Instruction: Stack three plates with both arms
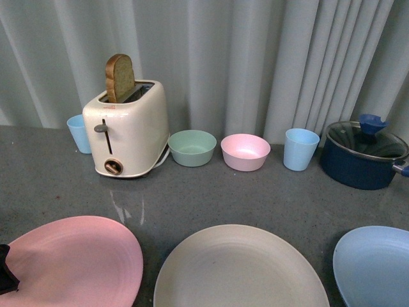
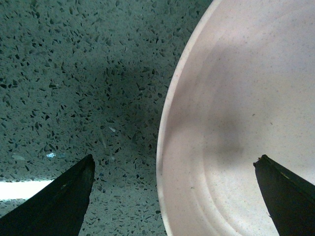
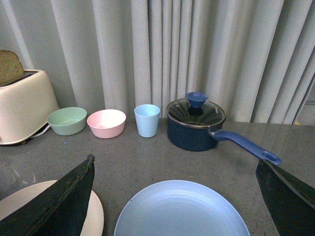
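My left gripper grabs the pink plate by its rim next, to stack the pink plate onto the beige plate.
Three plates lie in a row along the near edge of the counter: pink plate at left, beige plate in the middle, light blue plate at right. My left gripper is open and empty, low over the pink plate's outer rim, one finger above the counter and one above the plate. My right gripper is open and empty, held back in front of the light blue plate, with the beige plate beside it. Only a black bit of the left arm shows in the front view.
Along the back by the curtain stand a cream toaster with a bread slice, two blue cups, a green bowl, a pink bowl and a navy lidded pot.
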{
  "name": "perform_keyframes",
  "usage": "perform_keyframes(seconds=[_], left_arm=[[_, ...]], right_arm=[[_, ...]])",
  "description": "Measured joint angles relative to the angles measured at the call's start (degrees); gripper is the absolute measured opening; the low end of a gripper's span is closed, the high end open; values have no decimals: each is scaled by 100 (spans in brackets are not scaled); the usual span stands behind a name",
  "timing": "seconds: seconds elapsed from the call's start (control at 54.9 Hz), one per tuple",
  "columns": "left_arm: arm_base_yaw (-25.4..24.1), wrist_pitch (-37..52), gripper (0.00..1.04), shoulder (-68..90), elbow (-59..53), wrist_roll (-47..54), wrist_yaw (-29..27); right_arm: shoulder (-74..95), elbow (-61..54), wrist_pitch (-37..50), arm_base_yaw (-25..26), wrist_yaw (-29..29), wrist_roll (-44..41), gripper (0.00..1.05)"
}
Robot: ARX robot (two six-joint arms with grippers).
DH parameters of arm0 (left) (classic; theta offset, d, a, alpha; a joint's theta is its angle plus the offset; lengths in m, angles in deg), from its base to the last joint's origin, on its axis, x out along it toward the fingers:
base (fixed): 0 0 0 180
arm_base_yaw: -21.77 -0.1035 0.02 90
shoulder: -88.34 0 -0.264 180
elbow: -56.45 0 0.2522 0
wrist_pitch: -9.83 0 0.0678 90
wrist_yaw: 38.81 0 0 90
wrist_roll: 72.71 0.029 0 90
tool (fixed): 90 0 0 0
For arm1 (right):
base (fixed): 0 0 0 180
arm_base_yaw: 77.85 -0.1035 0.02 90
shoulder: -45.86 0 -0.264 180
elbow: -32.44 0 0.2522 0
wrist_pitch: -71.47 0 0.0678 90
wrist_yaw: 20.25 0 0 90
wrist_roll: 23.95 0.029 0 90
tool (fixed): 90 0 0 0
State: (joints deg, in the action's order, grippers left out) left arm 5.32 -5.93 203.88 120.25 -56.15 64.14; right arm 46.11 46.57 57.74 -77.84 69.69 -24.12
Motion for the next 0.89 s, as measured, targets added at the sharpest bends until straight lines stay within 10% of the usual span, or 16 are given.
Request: perform_keyframes(seconds=[0.127, 0.692, 0.892], left_arm=[[-22, -26, 95, 37, 0, 44, -57], [-164, -402, 5, 37, 173, -42, 337], [-341, -807, 4, -199, 398, -98, 608]], right_arm=[[0, 0, 0, 0, 0, 0, 97], [0, 0, 0, 0, 0, 0, 97], [0, 0, 0, 0, 0, 0, 97]])
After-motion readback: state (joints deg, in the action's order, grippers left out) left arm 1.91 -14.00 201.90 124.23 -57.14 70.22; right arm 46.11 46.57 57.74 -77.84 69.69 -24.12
